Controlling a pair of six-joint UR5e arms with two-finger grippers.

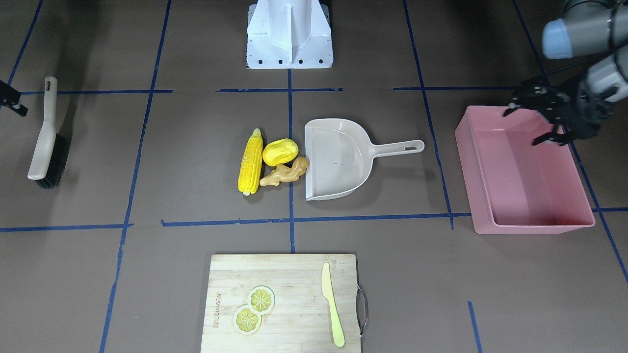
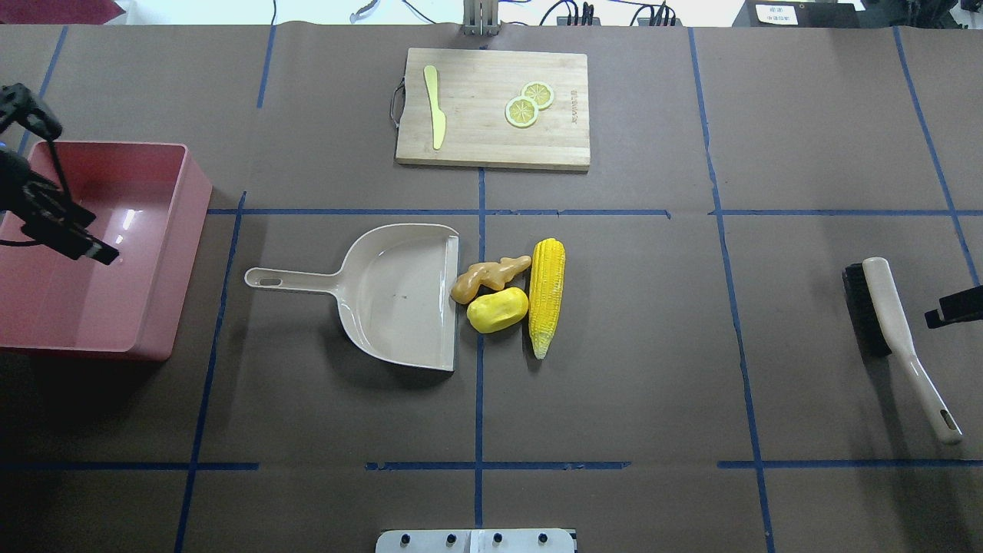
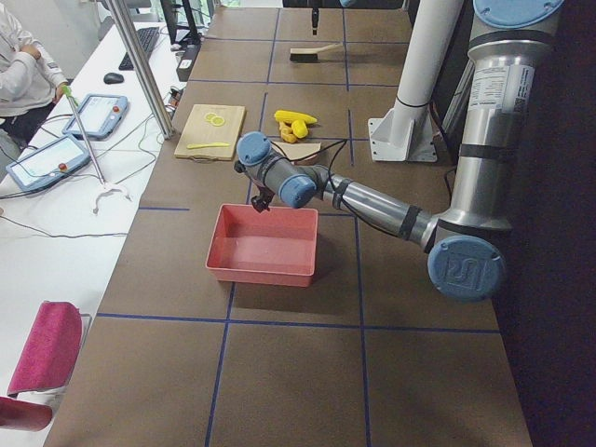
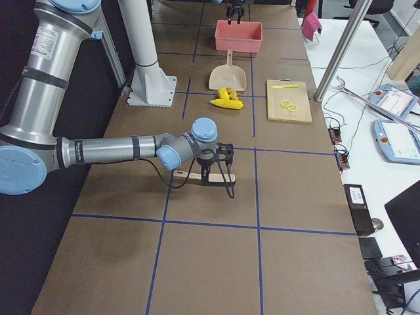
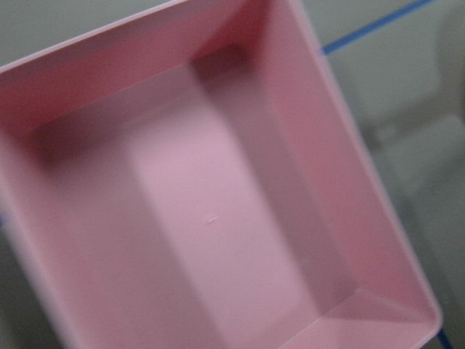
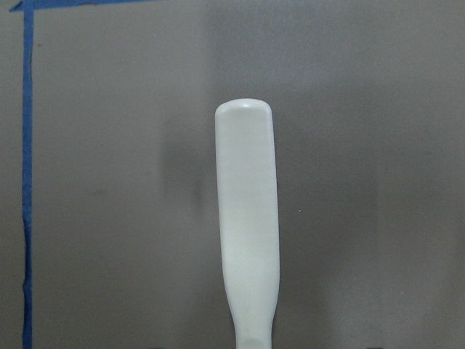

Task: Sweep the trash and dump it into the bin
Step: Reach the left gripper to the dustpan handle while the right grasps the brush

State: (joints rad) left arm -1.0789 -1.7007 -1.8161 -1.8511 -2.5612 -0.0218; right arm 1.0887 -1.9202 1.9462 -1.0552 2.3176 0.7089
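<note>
The dustpan has to tip the swept trash into the pink bin [image 1: 525,186], so my left gripper will next grab the dustpan by its handle [image 1: 400,147].
The trash lies mid-table: a yellow corn cob [image 1: 250,162], a yellow potato-like lump [image 1: 280,151] and a tan ginger root [image 1: 287,171], at the open mouth of the beige dustpan [image 1: 338,157]. The ginger touches the pan's lip. The pink bin [image 1: 525,186] stands at my left end and is empty in the left wrist view [image 5: 218,218]. My left gripper [image 1: 522,127] hovers open and empty over the bin's near corner. My right gripper [image 2: 952,307], cut off by the frame edge, is above the brush [image 2: 891,322] and looks open and empty; the brush handle [image 6: 247,218] shows below it.
A wooden cutting board [image 1: 289,284] at the far side carries two lemon slices [image 1: 255,306] and a pale knife [image 1: 332,304]. The white robot base [image 1: 289,34] stands at the near edge. Blue tape lines grid the brown table.
</note>
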